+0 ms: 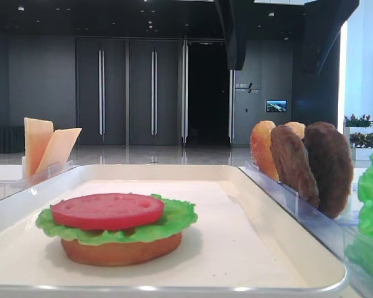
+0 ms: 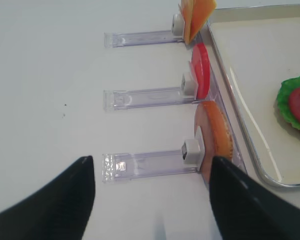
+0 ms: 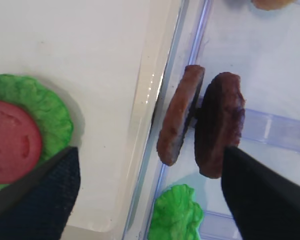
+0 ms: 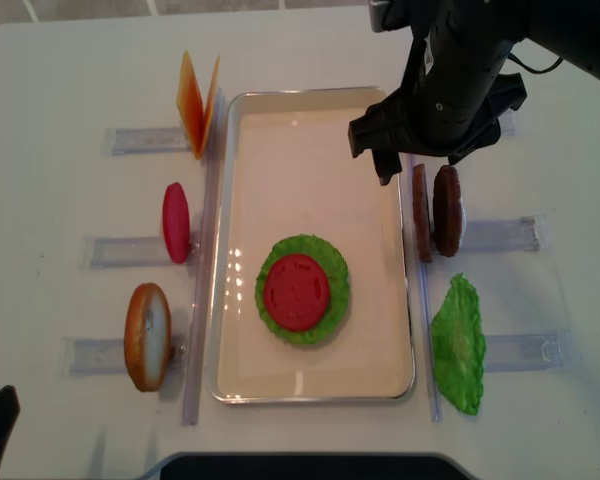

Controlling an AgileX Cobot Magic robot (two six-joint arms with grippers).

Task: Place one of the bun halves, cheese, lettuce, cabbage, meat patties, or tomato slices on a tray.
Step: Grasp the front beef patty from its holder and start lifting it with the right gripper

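Note:
My right gripper pinches the meat patty by its upper edge (image 4: 421, 212) across the patty's flat sides next, since the patty's lower side is in the rack (image 4: 500, 235).
On the white tray (image 4: 300, 140) lies a stack: a flat bun half (image 1: 121, 251), a lettuce leaf (image 4: 335, 300) and a tomato slice (image 4: 296, 290) on top. Two brown meat patties (image 4: 420, 213) (image 4: 447, 210) stand on edge in a clear rack just right of the tray. My right gripper (image 3: 150, 200) hangs open above them. Its left finger (image 3: 40, 195) is over the tray (image 3: 90, 50). Its right finger (image 3: 265, 200) overlaps the lower edge of the darker patty (image 3: 220, 125). Nothing is between the jaws. My left gripper (image 2: 150, 200) is open over bare table.
A spare lettuce leaf (image 4: 458, 345) lies right of the tray. Left racks hold cheese slices (image 4: 195, 100), a tomato slice (image 4: 176, 222) and a domed bun half (image 4: 147, 335). Another bun (image 1: 264, 149) stands behind the patties. The right arm (image 4: 445, 80) covers the far right corner.

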